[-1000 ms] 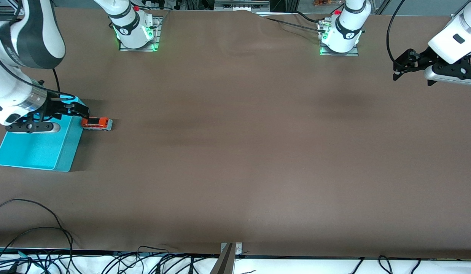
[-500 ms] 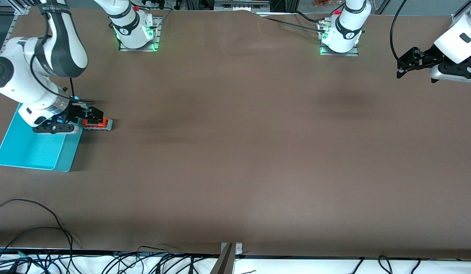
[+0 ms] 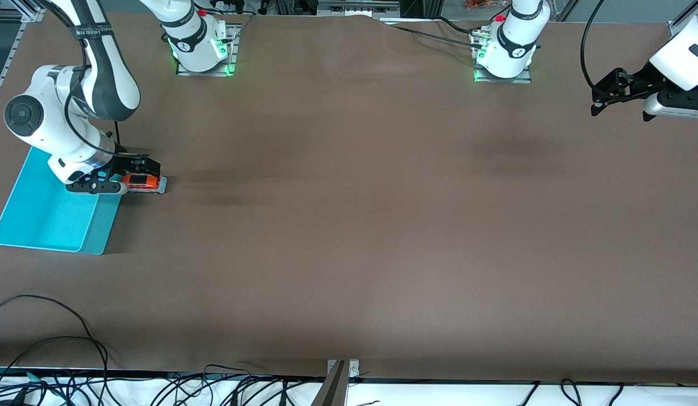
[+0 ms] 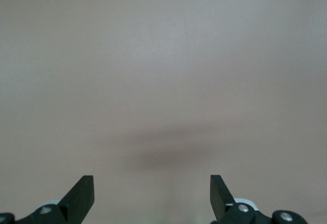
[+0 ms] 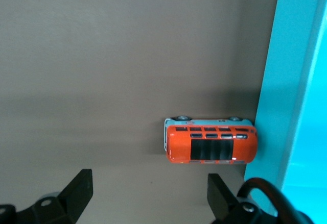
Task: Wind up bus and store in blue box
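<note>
Next, my right gripper grabs the bus by its long sides along the dark roof panel (image 3: pixel 140 182) to store the orange-red bus in the blue box (image 3: pixel 44 220).
The orange-red bus (image 3: pixel 144 182) lies on the table, one end against the outer wall of the blue box (image 3: pixel 44 220) at the right arm's end. My right gripper (image 3: pixel 136 169) is open and empty, low over the table just beside the bus. In the right wrist view the bus (image 5: pixel 211 144) shows its dark roof panel and lies off the line between my fingertips (image 5: pixel 82 185), touching the cyan box wall (image 5: pixel 286 81). My left gripper (image 3: pixel 600 95) is open and empty, raised over the table at the left arm's end. It shows only bare table in its own view (image 4: pixel 152 193).
The brown table cover (image 3: pixel 349 225) stretches between the two arms. Cables (image 3: pixel 56 338) lie along the table edge nearest the front camera. The arm bases (image 3: pixel 202 51) stand at the back edge.
My right gripper has moved from over the blue box to beside the bus and come lower. My left gripper has drifted a little farther from the front camera. The bus has not moved.
</note>
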Motion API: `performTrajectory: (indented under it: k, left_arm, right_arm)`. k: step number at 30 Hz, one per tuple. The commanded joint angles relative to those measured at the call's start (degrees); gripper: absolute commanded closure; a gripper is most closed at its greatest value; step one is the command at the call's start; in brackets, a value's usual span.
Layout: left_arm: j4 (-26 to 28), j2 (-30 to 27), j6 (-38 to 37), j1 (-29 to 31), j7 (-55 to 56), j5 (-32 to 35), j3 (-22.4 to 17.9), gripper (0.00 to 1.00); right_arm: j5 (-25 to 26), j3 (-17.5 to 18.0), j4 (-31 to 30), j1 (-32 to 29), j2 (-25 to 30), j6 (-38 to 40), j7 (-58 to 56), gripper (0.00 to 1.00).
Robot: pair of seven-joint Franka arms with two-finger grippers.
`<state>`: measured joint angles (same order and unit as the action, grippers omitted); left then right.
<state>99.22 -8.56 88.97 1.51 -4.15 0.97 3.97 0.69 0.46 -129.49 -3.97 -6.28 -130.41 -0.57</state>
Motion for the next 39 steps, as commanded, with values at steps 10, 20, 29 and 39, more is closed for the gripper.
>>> performTrajectory:
  k: [10, 20, 29, 39]
  left_arm:
    - [-2.01, 0.91, -1.43, 0.25, 3.09, -1.41, 0.16, 0.00]
    - [-2.01, 0.91, -2.48, 0.25, 3.10, -1.41, 0.24, 0.00]
    - [-2.10, 0.91, -3.80, -0.28, 3.10, -1.59, 0.33, 0.00]
    - [-2.80, 1.09, -5.12, -0.19, 3.10, -3.96, 0.24, 0.00]
  right_arm:
    - [-0.34, 0.69, -6.39, -1.74, -2.07, -9.86, 26.92, 0.00]
    - [-0.34, -0.54, -8.94, -3.41, -2.86, -12.50, 36.42, 0.00]
    - [-0.34, -4.76, -11.93, -3.85, -3.83, -21.81, 43.71, 0.00]
    - [0.01, -4.67, -11.84, -3.77, -5.85, -26.30, 53.12, 0.00]
